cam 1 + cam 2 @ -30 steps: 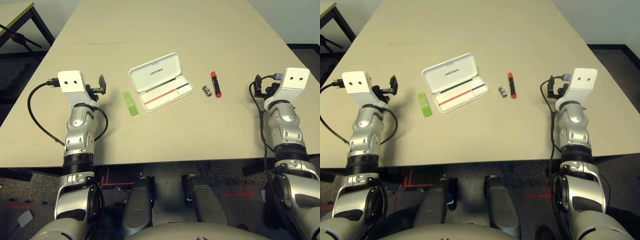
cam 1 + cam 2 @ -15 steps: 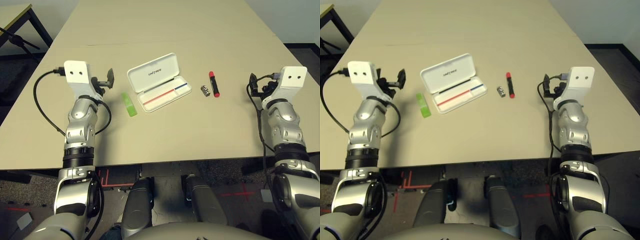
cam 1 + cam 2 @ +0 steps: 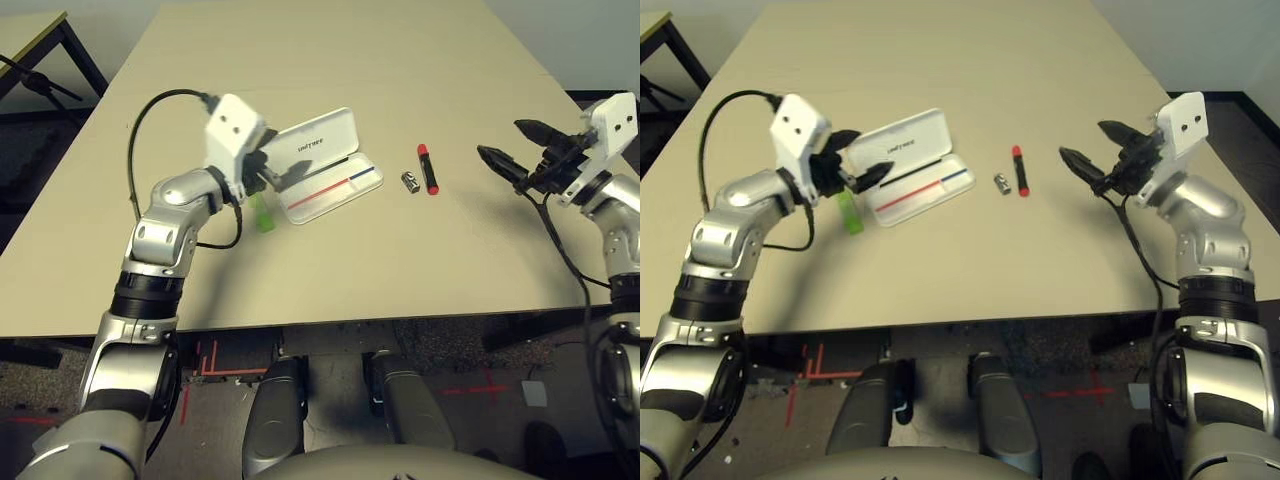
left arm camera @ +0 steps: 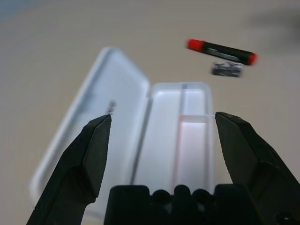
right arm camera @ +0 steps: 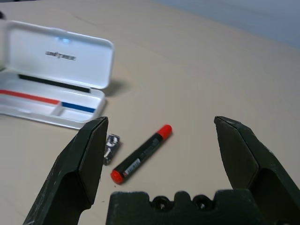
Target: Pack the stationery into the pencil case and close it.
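The left gripper pinches the case by its thin outer wall opposite the lid next, since the open tray spreads wider than my fingers.
The white pencil case lies open at mid-table, its lid raised behind the tray. A bright-green bar lies just left of the case. To the right of the case lie a red marker and a small black-and-white eraser. My left gripper hovers open over the case's left end and the green bar, holding nothing. At the right, my right gripper hangs open above the table and points at the marker and the eraser.
The tan table stretches far back behind the case. A black cable loops from my left wrist. A dark-framed stand is off the table's far left corner. The table's front edge runs close to my body.
My left arm has swung right and forward from the table's left side to the case. My right arm has lifted and turned its gripper towards the marker.
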Available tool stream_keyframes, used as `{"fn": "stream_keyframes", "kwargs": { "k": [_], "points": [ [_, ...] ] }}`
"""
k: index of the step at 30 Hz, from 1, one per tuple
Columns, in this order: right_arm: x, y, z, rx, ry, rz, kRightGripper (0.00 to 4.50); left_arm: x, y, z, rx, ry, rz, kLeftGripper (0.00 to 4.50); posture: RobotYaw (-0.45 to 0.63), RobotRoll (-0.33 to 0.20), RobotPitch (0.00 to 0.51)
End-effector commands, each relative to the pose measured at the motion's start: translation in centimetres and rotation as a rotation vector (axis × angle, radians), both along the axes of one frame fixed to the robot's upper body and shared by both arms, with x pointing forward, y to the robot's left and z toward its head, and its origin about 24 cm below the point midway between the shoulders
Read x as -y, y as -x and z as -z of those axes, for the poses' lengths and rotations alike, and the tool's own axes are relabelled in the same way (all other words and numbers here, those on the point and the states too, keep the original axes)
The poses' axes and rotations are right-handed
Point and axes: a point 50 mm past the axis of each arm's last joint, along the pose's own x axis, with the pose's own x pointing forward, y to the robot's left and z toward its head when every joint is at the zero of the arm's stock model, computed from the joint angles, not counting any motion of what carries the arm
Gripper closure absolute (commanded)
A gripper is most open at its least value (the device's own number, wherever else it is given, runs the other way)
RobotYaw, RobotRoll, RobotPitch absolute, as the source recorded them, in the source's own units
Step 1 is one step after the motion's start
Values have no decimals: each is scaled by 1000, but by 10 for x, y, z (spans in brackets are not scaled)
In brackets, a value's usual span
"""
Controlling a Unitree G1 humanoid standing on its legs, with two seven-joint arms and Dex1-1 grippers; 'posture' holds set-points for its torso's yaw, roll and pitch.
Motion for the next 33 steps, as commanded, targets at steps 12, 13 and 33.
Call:
{"fn": "stream_keyframes", "kwargs": {
  "k": [12, 13, 33],
  "points": [
    [-5, 22, 10, -133, 76, -357, 0, 37, -1, 31, -212, -259, 145, 47, -109, 0, 153],
    [-4, 24, 10, -140, 76, -376, 0, 37, -2, 34, -222, -273, 141, 47, -113, 0, 152],
    [6, 32, 12, -148, 83, -413, 0, 40, -16, 69, -311, -407, 89, 1717, -124, 0, 151]
  ]
}}
